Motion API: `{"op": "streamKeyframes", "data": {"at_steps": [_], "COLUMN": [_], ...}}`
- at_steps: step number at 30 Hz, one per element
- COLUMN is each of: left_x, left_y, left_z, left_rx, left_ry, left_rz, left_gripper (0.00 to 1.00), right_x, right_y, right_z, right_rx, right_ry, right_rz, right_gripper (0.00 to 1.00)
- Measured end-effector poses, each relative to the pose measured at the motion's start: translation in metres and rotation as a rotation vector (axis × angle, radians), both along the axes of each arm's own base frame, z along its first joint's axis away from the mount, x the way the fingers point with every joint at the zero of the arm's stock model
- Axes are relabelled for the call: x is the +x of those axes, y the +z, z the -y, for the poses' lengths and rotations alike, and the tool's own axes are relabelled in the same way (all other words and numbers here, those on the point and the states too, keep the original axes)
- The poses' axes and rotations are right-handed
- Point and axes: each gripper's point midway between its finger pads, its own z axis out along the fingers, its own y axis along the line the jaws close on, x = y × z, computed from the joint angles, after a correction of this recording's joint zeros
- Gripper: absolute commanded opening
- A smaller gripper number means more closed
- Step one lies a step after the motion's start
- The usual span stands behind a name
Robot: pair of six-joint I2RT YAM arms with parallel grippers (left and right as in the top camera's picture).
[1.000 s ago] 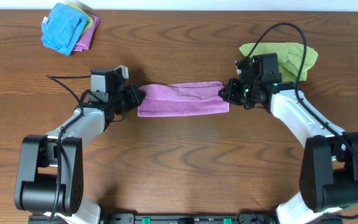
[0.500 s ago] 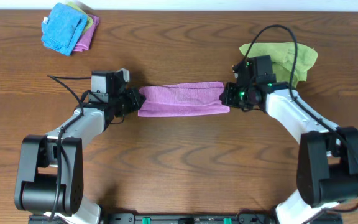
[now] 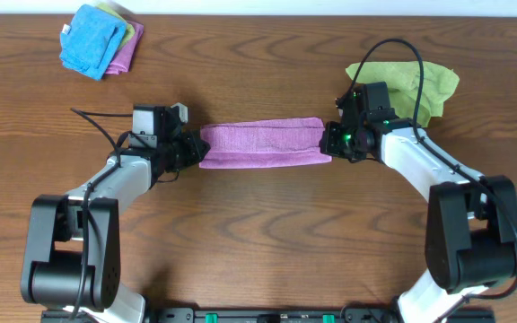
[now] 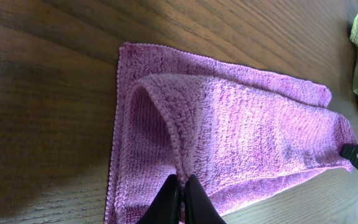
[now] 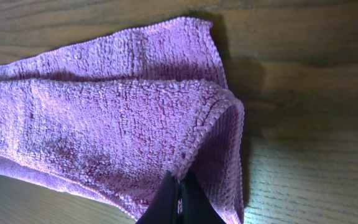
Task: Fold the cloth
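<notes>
The edge of the cloth's top layer rests low over the flat bottom layer, so I should open my right gripper now.
The pinkish-purple cloth (image 3: 260,144) lies folded into a long strip across the middle of the table. It also shows in the left wrist view (image 4: 241,134) and the right wrist view (image 5: 104,124). My left gripper (image 3: 194,148) is at the strip's left end, shut on the top layer's edge (image 4: 180,186). My right gripper (image 3: 328,142) is at the strip's right end, shut on the top layer's edge (image 5: 180,183). The top layer is drawn over the bottom layer, whose far edge still shows. No white tag is visible.
A lime-green cloth (image 3: 416,82) lies crumpled behind my right arm. A pile of a bright blue cloth (image 3: 91,40) over green and purple cloths sits at the far left corner. Cables run from both wrists.
My right gripper has moved down at the cloth's right end. The left gripper has shifted slightly. The strip stays folded in place.
</notes>
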Motion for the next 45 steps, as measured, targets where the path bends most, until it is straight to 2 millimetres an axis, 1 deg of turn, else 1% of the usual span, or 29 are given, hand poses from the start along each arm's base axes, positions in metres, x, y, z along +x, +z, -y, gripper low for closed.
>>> {"op": "streamKeyframes", "data": {"at_steps": [6, 7, 8, 9, 10, 11, 12, 13, 14, 16, 20, 23, 26, 27, 28, 29, 30, 31, 32, 33, 35, 36, 37, 39, 43, 45], "left_x": [0.001, 0.001, 0.001, 0.0, 0.0, 0.0, 0.0, 0.0, -0.001, -0.005, -0.015, -0.018, -0.016, -0.014, -0.011, -0.007, -0.004, -0.003, -0.001, 0.002, 0.008, 0.01, 0.012, 0.014, 0.019, 0.025], "left_y": [-0.001, -0.001, -0.001, -0.001, -0.001, -0.001, -0.001, -0.002, -0.003, -0.006, -0.012, -0.013, -0.007, 0.001, 0.012, 0.032, 0.05, 0.06, 0.078, 0.092, 0.111, 0.114, 0.115, 0.108, 0.083, 0.073], "left_z": [-0.002, -0.002, -0.002, -0.002, -0.002, -0.002, -0.002, -0.002, -0.003, -0.004, -0.005, -0.006, -0.006, -0.007, -0.009, -0.012, -0.013, -0.014, -0.015, -0.015, -0.014, -0.014, -0.013, -0.013, -0.012, -0.011], "left_rx": [0.01, 0.011, 0.013, 0.014, 0.014, 0.014, 0.015, 0.018, 0.021, 0.027, 0.042, 0.048, 0.052, 0.052, 0.053, 0.057, 0.064, 0.066, 0.078, 0.089, 0.115, 0.131, 0.155, 0.21, 0.338, 0.402], "left_ry": [0.006, 0.006, 0.007, 0.006, 0.006, 0.006, 0.006, 0.002, 0.002, 0.002, -0.009, -0.019, -0.025, -0.025, -0.025, -0.026, -0.03, -0.029, -0.038, -0.044, -0.054, -0.057, -0.06, -0.064, -0.094, -0.105], "left_rz": [0.0, 0.001, 0.0, 0.0, 0.0, 0.0, 0.0, 0.002, -0.003, -0.026, -0.067, -0.076, -0.054, -0.029, 0.007, 0.07, 0.13, 0.162, 0.227, 0.281, 0.366, 0.385, 0.399, 0.398, 0.389, 0.4], "left_gripper": [0.06, 0.06, 0.06, 0.06, 0.05, 0.08, 0.15, 0.29, 0.33, 0.34, 0.34, 0.33, 0.34, 0.34, 0.35, 0.29, 0.15, 0.06, 0.05, 0.05, 0.06, 0.06, 0.05, 0.06, 0.06, 0.06], "right_x": [0.005, 0.005, 0.005, 0.005, 0.004, 0.004, 0.004, 0.003, 0.002, -0.001, -0.01, -0.012, -0.01, -0.008, -0.006, -0.003, -0.002, -0.001, -0.001, -0.001, -0.002, -0.003, -0.004, -0.007, -0.01, -0.01], "right_y": [0.002, 0.002, 0.002, 0.002, 0.001, 0.001, 0.001, 0.001, 0.0, -0.001, -0.005, -0.002, 0.012, 0.021, 0.034, 0.053, 0.068, 0.08, 0.094, 0.109, 0.123, 0.125, 0.124, 0.117, 0.093, 0.081], "right_z": [0.0, 0.0, 0.0, 0.0, 0.001, 0.001, 0.001, 0.001, 0.001, 0.002, 0.004, 0.006, 0.01, 0.012, 0.015, 0.017, 0.018, 0.018, 0.018, 0.017, 0.016, 0.014, 0.011, 0.004, -0.007, -0.01], "right_rx": [0.0, -0.002, -0.003, -0.002, -0.003, -0.006, -0.007, -0.007, -0.007, -0.011, -0.017, -0.019, -0.015, -0.012, -0.008, -0.006, -0.003, 0.0, 0.005, 0.009, -0.001, -0.01, -0.028, -0.069, -0.178, -0.231], "right_ry": [-0.002, -0.003, -0.003, -0.007, -0.01, -0.007, -0.005, -0.004, -0.005, 0.0, -0.001, -0.005, -0.015, -0.021, -0.028, -0.03, -0.03, -0.028, -0.027, -0.025, -0.022, -0.017, -0.009, 0.008, 0.036, 0.044], "right_rz": [0.021, 0.022, 0.022, 0.02, 0.017, 0.017, 0.016, 0.014, 0.008, -0.004, -0.046, -0.052, -0.022, 0.002, 0.034, 0.085, 0.128, 0.16, 0.2, 0.242, 0.282, 0.29, 0.294, 0.283, 0.255, 0.243], "right_gripper": [0.02, 0.03, 0.11, 0.23, 0.4, 0.61, 0.71, 0.77, 0.83, 0.92, 0.95, 0.95, 0.93, 0.9, 0.83, 0.32, 0.01, 0.02, 0.01, 0.02, 0.02, 0.02, 0.02, 0.02, 0.01, 0.02]}}
